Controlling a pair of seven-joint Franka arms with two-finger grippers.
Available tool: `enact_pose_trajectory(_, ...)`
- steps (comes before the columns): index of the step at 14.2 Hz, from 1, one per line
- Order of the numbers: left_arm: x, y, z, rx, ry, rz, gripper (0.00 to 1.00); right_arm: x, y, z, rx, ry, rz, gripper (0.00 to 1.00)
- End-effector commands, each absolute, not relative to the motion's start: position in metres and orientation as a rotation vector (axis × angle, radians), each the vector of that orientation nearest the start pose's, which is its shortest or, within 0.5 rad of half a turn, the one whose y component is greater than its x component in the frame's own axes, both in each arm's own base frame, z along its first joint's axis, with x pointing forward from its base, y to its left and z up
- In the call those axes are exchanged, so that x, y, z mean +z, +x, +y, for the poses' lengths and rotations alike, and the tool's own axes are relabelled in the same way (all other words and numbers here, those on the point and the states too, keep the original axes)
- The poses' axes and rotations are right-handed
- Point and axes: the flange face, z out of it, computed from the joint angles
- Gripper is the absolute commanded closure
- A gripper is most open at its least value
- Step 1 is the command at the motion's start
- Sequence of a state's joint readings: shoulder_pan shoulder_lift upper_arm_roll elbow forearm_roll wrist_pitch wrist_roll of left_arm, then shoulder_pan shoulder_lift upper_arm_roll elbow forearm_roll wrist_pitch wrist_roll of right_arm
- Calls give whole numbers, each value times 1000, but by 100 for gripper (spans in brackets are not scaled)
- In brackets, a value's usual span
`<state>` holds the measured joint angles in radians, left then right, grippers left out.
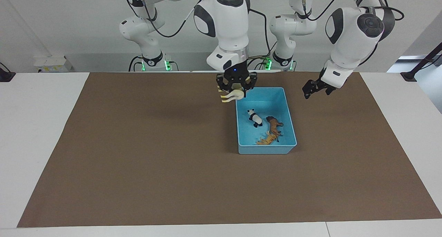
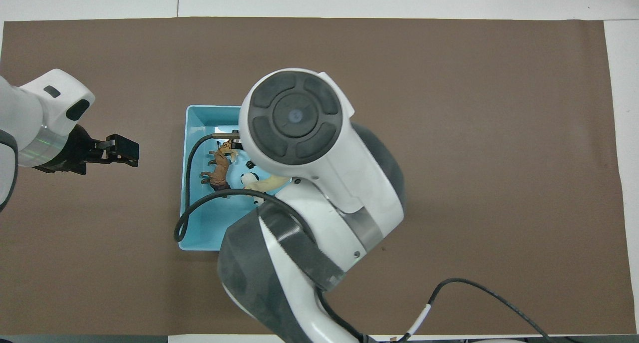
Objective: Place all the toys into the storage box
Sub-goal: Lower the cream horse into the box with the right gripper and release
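My right gripper keeps hold of the toy and lowers it into the box first, since the cream-white toy (image 2: 267, 183) hangs above the light blue storage box.
The light blue storage box (image 1: 266, 149) lies on the brown mat; it also shows in the overhead view (image 2: 214, 223). In it lie the panda (image 1: 255, 118), the dark brown animal (image 1: 274, 124) and the orange tiger (image 1: 268, 139). My right gripper (image 1: 236, 92) is shut on the cream-white horse-like toy (image 1: 230, 97) and holds it in the air over the middle of the box's long side, by the panda. In the overhead view the right arm hides much of the box; the brown animal (image 2: 218, 171) and part of the cream toy (image 2: 267, 183) show. My left gripper (image 1: 310, 88) is open and empty, raised over the mat beside the box.
The brown mat (image 1: 138, 161) covers most of the white table (image 1: 38, 126). The right arm's cable (image 2: 187, 203) hangs over the box. A black clamp stands at each end of the table's edge nearest the robots.
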<state>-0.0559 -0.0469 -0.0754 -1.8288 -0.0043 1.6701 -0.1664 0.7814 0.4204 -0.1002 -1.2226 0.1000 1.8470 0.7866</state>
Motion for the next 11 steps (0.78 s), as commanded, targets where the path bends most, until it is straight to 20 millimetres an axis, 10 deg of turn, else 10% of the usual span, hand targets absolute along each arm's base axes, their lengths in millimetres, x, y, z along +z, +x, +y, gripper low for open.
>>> enact_pose_trajectory(1, 540, 536, -71, 189, -3125, 51, 0, 537, 533, 488, -180, -2901, 189, 100)
enact_pose_trajectory(5, 545, 546, -49, 187, -3138, -10, 0, 490, 528, 526, -214, -2887, 184, 100)
enact_pose_trajectory(6, 546, 549, -49, 192, -3141, -10, 0, 489, 530, 525, -219, -2881, 189, 63)
enact_pose_trajectory(7, 542, 556, -48, 226, -3131, -5, 0, 489, 530, 527, -220, -2877, 208, 1)
enact_pose_trajectory(11, 546, 559, -55, 211, -3139, 13, 0, 497, 530, 528, -212, -2859, 327, 0)
